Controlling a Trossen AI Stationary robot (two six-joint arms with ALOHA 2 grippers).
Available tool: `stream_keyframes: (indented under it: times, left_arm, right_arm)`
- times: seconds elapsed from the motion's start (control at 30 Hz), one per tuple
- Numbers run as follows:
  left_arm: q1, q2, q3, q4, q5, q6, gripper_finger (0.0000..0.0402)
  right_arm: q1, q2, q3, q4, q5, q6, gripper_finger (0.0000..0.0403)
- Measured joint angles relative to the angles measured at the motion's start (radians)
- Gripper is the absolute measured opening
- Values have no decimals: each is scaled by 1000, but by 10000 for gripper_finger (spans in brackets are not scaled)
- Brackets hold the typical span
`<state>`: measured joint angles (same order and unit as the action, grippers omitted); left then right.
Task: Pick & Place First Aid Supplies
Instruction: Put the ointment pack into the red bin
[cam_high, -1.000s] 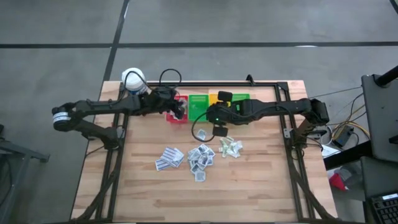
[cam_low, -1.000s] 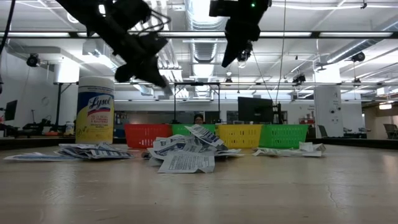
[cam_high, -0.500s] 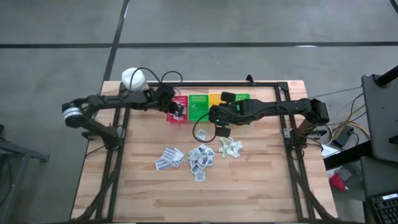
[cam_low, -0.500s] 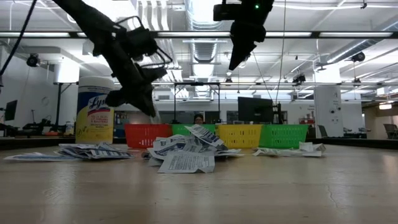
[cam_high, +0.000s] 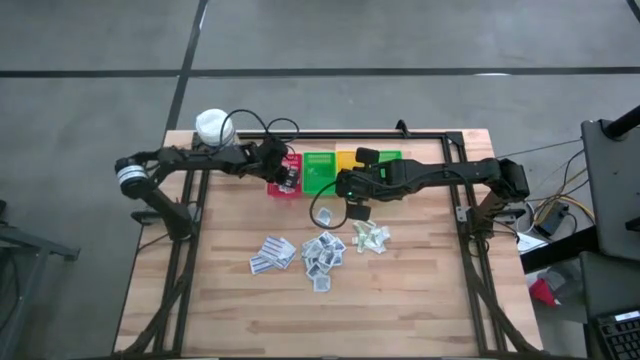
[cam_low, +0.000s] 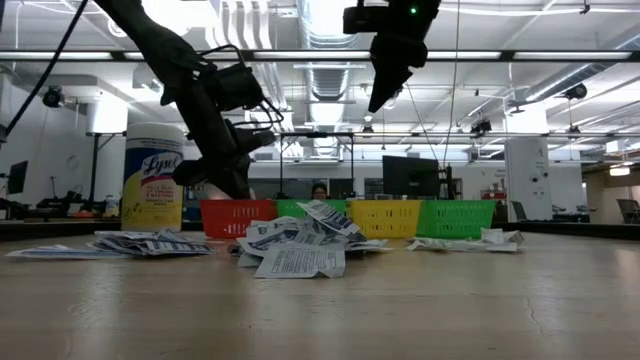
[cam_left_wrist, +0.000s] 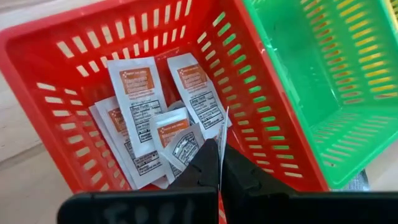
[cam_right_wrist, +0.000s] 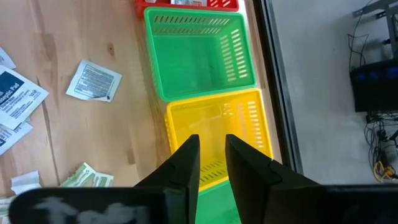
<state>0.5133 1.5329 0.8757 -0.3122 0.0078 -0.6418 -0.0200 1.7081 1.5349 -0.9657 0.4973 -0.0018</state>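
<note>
The white sachet hangs inside the red bin's rim (cam_left_wrist: 261, 56) and would drop onto the sachets lying there, so it is time for my left gripper to open now.
My left gripper (cam_left_wrist: 219, 169) hangs over the red bin (cam_left_wrist: 81, 155) at the table's far side, shut on a thin white sachet. Several orange-printed white sachets (cam_left_wrist: 140, 106) lie flat on that bin's floor. In the low view my left gripper (cam_low: 228, 182) hangs just above the red bin (cam_low: 238, 217). My right gripper (cam_right_wrist: 212, 155) stands high over the yellow bin (cam_right_wrist: 217, 124), open by a narrow gap with nothing in it. More sachets lie in loose heaps (cam_high: 323, 252) on the wood. My left gripper pinches the white sachet between its two fingers. The sachet shows edge-on as a thin white strip (cam_left_wrist: 222, 132) sticking out past the fingertips. The fingers slant down from above into the red bin's opening. Whether the sachet's free end touches those below, I cannot tell.
A green bin (cam_high: 319, 172), the yellow bin (cam_high: 346, 158) and another green bin (cam_high: 388, 156) stand in a row right of the red one. A white-capped yellow bottle (cam_high: 213, 126) stands at the far left corner. Sachet heaps (cam_high: 272, 253) (cam_high: 370, 237) lie mid-table. A black rail (cam_high: 430, 134) frames the table.
My left gripper has sunk toward the red bin and tipped more steeply down, staying shut on its sachet. My right gripper has kept its place above the bins, and in the low view its fingers have drawn closer together.
</note>
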Motion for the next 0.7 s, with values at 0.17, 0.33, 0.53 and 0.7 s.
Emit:
stream_keyframes:
  times: [0.17,0.33,0.53,0.7]
  left_arm:
    - [0,6,2,2,0,18,20]
    - [2,5,2,5,0,20,75]
    - [24,2,2,3,-3,42,136]
    - [50,-13,2,-31,-6,47,163]
  right_arm:
    - [0,0,0,0,0,-1,76]
    - [0,0,0,-5,0,-1,84]
    - [0,0,0,-48,0,2,86]
    - [0,0,0,-107,-1,28,76]
